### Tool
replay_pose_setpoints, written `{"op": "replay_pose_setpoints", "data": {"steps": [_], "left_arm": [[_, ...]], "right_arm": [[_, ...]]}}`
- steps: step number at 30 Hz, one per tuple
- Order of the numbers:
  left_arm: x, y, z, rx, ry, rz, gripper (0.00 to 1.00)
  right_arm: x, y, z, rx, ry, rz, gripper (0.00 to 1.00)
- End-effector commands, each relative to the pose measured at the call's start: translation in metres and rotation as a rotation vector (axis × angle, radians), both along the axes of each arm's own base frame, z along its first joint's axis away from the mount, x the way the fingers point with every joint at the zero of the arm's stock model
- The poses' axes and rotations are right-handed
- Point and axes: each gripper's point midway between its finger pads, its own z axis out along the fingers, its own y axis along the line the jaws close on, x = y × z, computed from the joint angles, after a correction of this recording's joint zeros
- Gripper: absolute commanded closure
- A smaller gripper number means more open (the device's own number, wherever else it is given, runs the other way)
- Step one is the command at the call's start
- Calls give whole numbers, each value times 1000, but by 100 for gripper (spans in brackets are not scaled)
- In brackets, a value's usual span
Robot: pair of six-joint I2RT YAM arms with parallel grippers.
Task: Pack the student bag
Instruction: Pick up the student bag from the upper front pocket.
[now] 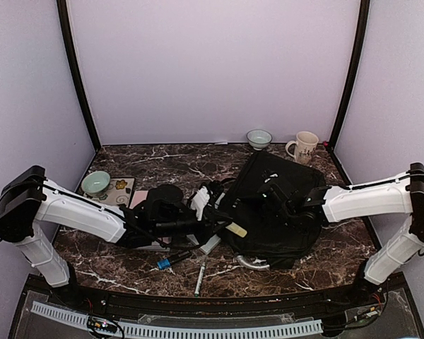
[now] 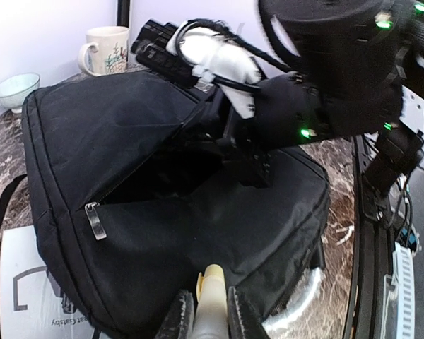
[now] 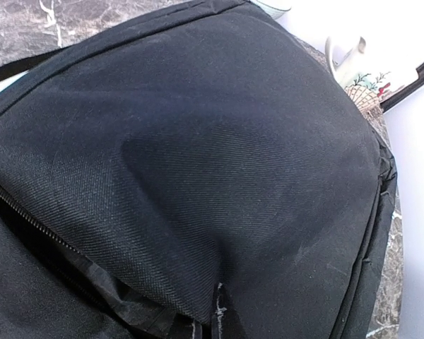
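The tip of the cream pen is still short of the gaping opening, so the pen would fall outside if I opened now. My left gripper needs to move the pen about 7 cm to the right and about 4 cm outward, toward the opening, before letting go.
The student bag (image 1: 275, 212) is a big black fabric bag lying flat in the middle right of the table, its zipper pocket gaping in the left wrist view (image 2: 127, 141). My right gripper (image 1: 286, 205) rests on top of it, and its fingers are shut, pinching a fold of the bag's upper flap (image 3: 215, 311) at the opening. My left gripper (image 1: 226, 227) is at the bag's left edge, shut on a cream pen (image 2: 213, 282) whose tip points at the bag's side, just below the opening. The bag's inside is dark and hidden.
A white mug (image 1: 303, 147) and a small bowl (image 1: 259, 138) stand at the back. A teal bowl (image 1: 96, 183) sits on a patterned mat at the left. A blue-capped pen (image 1: 172, 260) and a white pen (image 1: 199, 277) lie near the front. A white book lies partly under the bag.
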Motion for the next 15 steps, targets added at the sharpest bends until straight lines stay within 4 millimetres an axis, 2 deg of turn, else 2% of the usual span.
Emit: {"op": "replay_pose_setpoints", "data": {"steps": [1,5,9,15], "left_arm": [[19,-15,16,-110,78,93,100],[31,-22,21,-198,160,160,100],[51,-29,25,-248,197,264,100],[83,-21,25,-370,213,444,100]], "right_arm": [[1,23,24,124,-36,34,100],[-5,30,31,171,-28,21,100],[-11,38,40,232,-22,16,100],[-16,37,54,335,-30,-30,100]]}}
